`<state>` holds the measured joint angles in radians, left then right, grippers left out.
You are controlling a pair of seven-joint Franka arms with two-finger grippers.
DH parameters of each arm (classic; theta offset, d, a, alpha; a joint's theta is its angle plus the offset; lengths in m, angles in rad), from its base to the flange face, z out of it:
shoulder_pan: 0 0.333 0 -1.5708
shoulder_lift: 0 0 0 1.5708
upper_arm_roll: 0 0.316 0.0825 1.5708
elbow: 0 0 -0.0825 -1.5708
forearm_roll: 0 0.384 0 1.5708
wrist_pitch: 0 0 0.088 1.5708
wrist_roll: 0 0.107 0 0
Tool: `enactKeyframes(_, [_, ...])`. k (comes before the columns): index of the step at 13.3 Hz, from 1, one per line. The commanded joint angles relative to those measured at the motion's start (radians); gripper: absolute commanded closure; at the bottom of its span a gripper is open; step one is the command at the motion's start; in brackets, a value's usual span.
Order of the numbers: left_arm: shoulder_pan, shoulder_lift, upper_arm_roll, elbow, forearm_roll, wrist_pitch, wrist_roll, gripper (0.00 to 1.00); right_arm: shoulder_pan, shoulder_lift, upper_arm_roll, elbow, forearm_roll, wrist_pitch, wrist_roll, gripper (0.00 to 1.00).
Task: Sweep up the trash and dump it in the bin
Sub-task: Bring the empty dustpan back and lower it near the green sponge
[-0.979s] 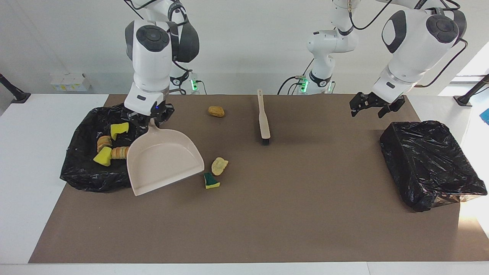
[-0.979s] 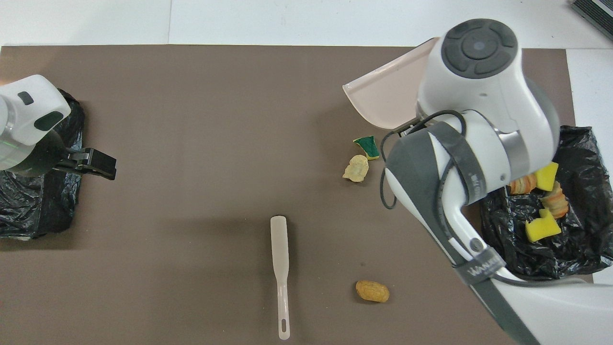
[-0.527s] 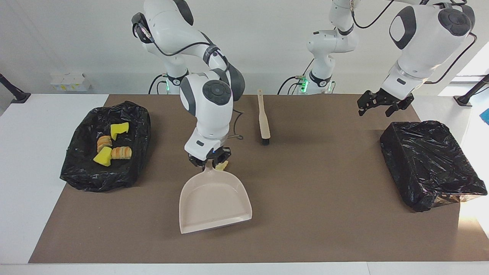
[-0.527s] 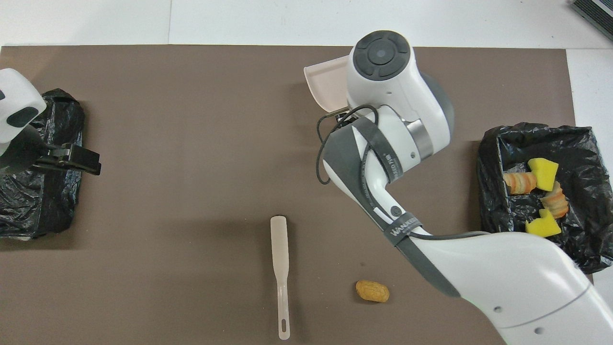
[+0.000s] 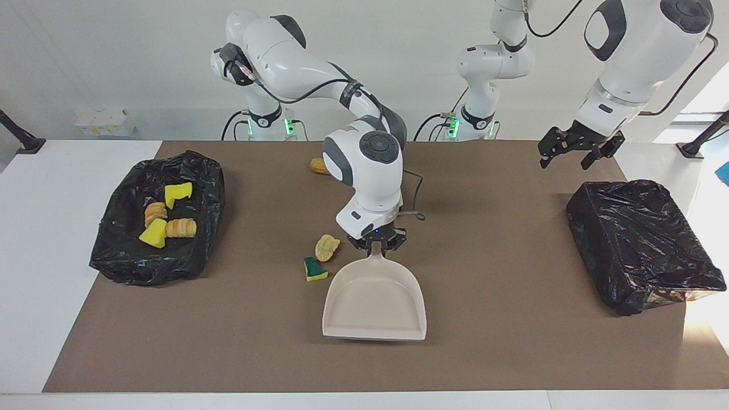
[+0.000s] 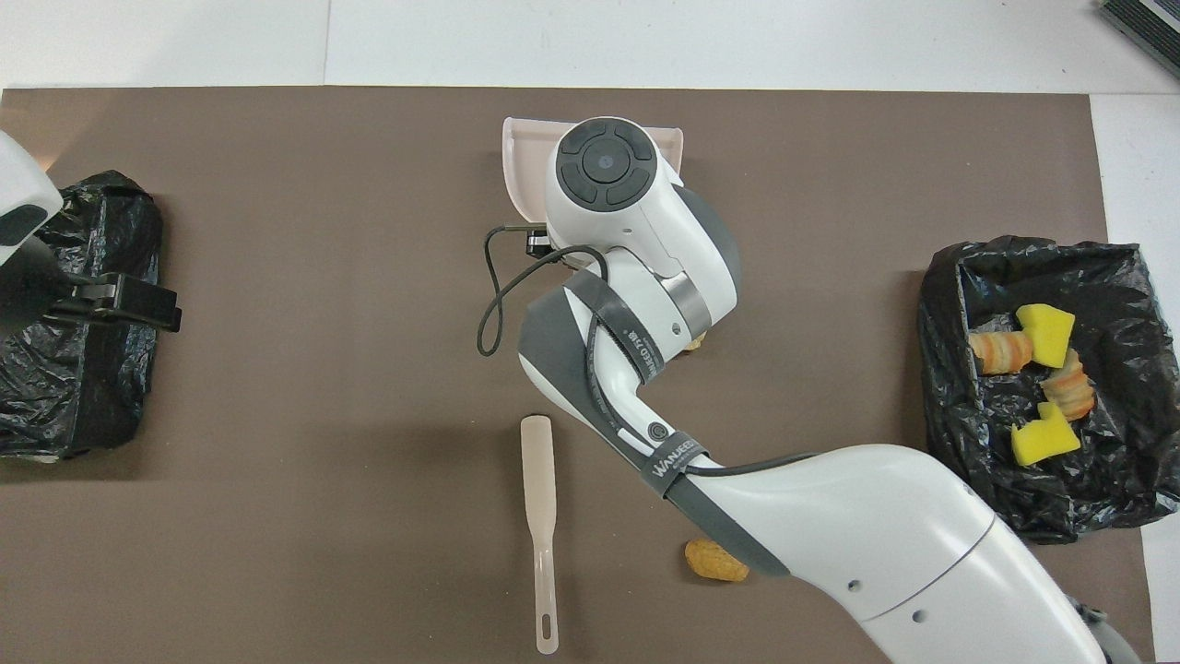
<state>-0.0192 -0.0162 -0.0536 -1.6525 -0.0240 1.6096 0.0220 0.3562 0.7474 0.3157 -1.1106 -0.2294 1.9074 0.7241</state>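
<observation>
The beige dustpan should stay in my right gripper for now: the dustpan's rim is above the brown mat, so the dustpan would fall if I opened now. I should lower my right gripper about 5 cm first, then let go of the dustpan.
My right gripper (image 5: 376,244) is shut on the handle of the beige dustpan (image 5: 375,302), which sits low over the middle of the mat with its mouth pointing away from the robots. In the overhead view only the pan's rim (image 6: 522,157) shows past the arm. A green-topped yellow sponge (image 5: 314,269) and a tan chunk (image 5: 327,247) lie just beside the pan, toward the right arm's end. A brown chunk (image 5: 318,165) (image 6: 710,560) lies nearer the robots, partly covered by the arm. The black-lined bin (image 5: 114,256) (image 6: 940,369) holds several scraps. My left gripper (image 5: 574,152) (image 6: 138,304) hangs open and holds nothing.
The beige hand brush (image 6: 540,516) lies on the mat near the robots, mostly hidden by the right arm in the facing view. A second black-bagged box (image 5: 638,245) (image 6: 74,387) stands at the left arm's end, below the left gripper.
The right arm swung the dustpan from the bin to the middle of the mat, past the sponge and tan chunk. The left gripper drifted slightly toward its own end.
</observation>
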Motion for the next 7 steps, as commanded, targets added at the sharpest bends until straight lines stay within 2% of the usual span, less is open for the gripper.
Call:
enactKeyframes(1, [-0.013, -0.007, 0.011, -0.004, 0.016, 0.012, 0.006, 0.0, 0.036, 0.044, 0.008, 0.028, 0.021, 0.016, 0.021, 1.0])
enactKeyframes(7, [-0.013, -0.007, 0.011, -0.004, 0.016, 0.013, 0.0, 0.0, 0.059, 0.056, 0.002, 0.026, 0.025, 0.039, 0.029, 1.0])
